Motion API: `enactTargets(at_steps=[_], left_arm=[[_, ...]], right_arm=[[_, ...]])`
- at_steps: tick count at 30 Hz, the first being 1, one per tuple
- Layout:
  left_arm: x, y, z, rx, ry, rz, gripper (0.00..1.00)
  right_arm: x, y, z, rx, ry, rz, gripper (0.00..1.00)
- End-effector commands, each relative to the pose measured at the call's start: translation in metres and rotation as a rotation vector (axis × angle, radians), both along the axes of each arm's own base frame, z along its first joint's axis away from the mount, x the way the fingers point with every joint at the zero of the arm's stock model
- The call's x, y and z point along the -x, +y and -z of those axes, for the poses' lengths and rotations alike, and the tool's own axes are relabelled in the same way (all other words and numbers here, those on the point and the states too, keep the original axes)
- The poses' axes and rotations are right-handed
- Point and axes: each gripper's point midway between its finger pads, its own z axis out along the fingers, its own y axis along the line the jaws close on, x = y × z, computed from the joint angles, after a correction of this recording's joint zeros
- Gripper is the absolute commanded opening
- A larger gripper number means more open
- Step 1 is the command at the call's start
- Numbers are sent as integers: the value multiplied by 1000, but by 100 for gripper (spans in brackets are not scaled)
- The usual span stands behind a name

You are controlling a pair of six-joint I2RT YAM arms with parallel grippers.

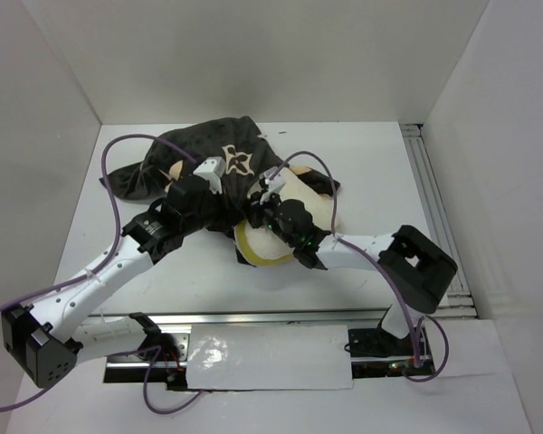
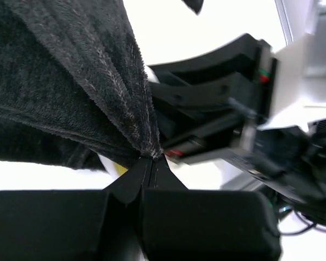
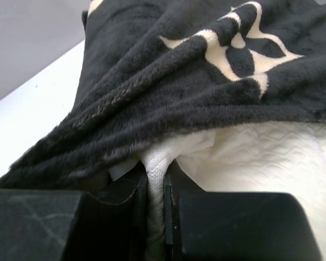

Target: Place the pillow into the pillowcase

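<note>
My left gripper should move the pillowcase's fold about 5 cm back toward my base and about 4 cm down, to the pillow's front corner, first: the corner shows its pale yellow edge, so if I opened now, the fold would end short.
The pillowcase (image 1: 208, 154), dark plush with tan flower prints, lies bunched at the back of the table over the far part of the pillow (image 1: 299, 197). The pillow's cream body and pale yellow edge stick out toward the front. My left gripper (image 1: 224, 206) is shut on a pinched fold of the pillowcase (image 2: 81, 81); its jaws (image 2: 152, 159) meet on the fabric. My right gripper (image 1: 256, 215) is shut on a fold of the white pillow (image 3: 261, 157), the cloth squeezed between its fingers (image 3: 156, 179) just under the pillowcase hem (image 3: 206, 65).
White walls close the table on the left, back and right. An aluminium rail (image 1: 434, 208) runs along the right side and another along the front by the arm bases. The right arm's black links (image 2: 217, 109) sit close in front of my left gripper.
</note>
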Motion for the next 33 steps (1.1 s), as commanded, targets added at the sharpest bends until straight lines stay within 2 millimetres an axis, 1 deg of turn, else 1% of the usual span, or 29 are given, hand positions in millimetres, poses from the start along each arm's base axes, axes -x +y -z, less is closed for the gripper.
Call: enactTargets(at_steps=[1, 2, 3, 4, 5, 7, 8, 9, 12, 13, 14, 15, 16, 17, 18, 19, 20, 21, 23, 24, 25, 26, 27, 28, 29, 30, 31, 32, 33], left_arm=[[42, -42, -55, 190, -7, 225, 0], [41, -41, -57, 192, -2, 213, 0], [47, -41, -58, 191, 0, 223, 0], [48, -40, -56, 185, 9, 223, 0], [49, -39, -54, 185, 25, 217, 0], [53, -40, -44, 161, 61, 223, 0], [58, -40, -37, 159, 92, 233, 0], [64, -41, -30, 156, 120, 255, 0], [80, -46, -19, 148, 162, 321, 0], [87, -48, -23, 158, 157, 344, 0], [92, -50, -23, 150, 147, 385, 0], [91, -51, -21, 145, 154, 384, 0], [91, -53, -17, 135, 159, 399, 0], [89, -55, -9, 121, 181, 397, 0], [86, -58, -7, 119, 184, 396, 0], [88, -59, 0, 113, 205, 405, 0], [85, -61, 0, 116, 201, 405, 0], [83, -61, 4, 107, 205, 396, 0], [82, -59, 14, 85, 226, 380, 0], [81, -58, 17, 67, 244, 370, 0], [81, -55, 20, 53, 251, 356, 0], [75, -53, 17, 46, 251, 335, 0], [74, -50, 16, 34, 251, 319, 4], [76, -46, 21, 16, 269, 309, 17], [74, -44, 18, 16, 271, 300, 25], [72, -43, 14, 8, 258, 295, 35], [69, -41, 14, 9, 258, 286, 55], [71, -38, 14, -4, 263, 290, 59], [70, -38, 14, -8, 260, 283, 62]], right_arm=[[-18, -10, -86, -309, -267, 79, 0], [-21, -13, -84, -330, -266, 86, 0], [-18, -15, -86, -363, -274, 83, 0], [-19, -23, -96, -464, -300, 95, 0], [-18, -26, -98, -506, -306, 101, 0], [-26, -38, -99, -575, -293, 158, 0], [-29, -38, -100, -600, -297, 166, 0], [-29, -40, -110, -628, -314, 174, 0], [-32, -44, -114, -662, -315, 199, 0], [-31, -41, -120, -669, -326, 179, 0], [-34, -34, -114, -635, -305, 173, 0], [-33, -25, -112, -606, -296, 133, 0], [-37, -16, -90, -549, -239, 122, 0], [-37, -13, -84, -527, -225, 110, 0], [-32, -1, -72, -489, -210, 49, 2], [-31, 3, -67, -477, -191, 32, 6], [-26, 2, -40, -425, -137, 20, 10], [-21, 3, -26, -394, -113, -2, 21], [-6, 1, -13, -346, -50, -48, 35], [3, -1, 3, -301, -9, -69, 43], [9, -3, 10, -266, 21, -100, 58], [17, -5, 17, -186, 53, -123, 65], [24, -6, 27, -133, 92, -145, 70], [28, -10, 35, -93, 136, -141, 76], [37, -19, 48, -27, 208, -133, 89], [39, -23, 48, 10, 220, -132, 93], [44, -29, 50, 42, 240, -131, 96], [47, -45, 55, 98, 295, -89, 100], [41, -55, 50, 126, 306, -21, 100]])
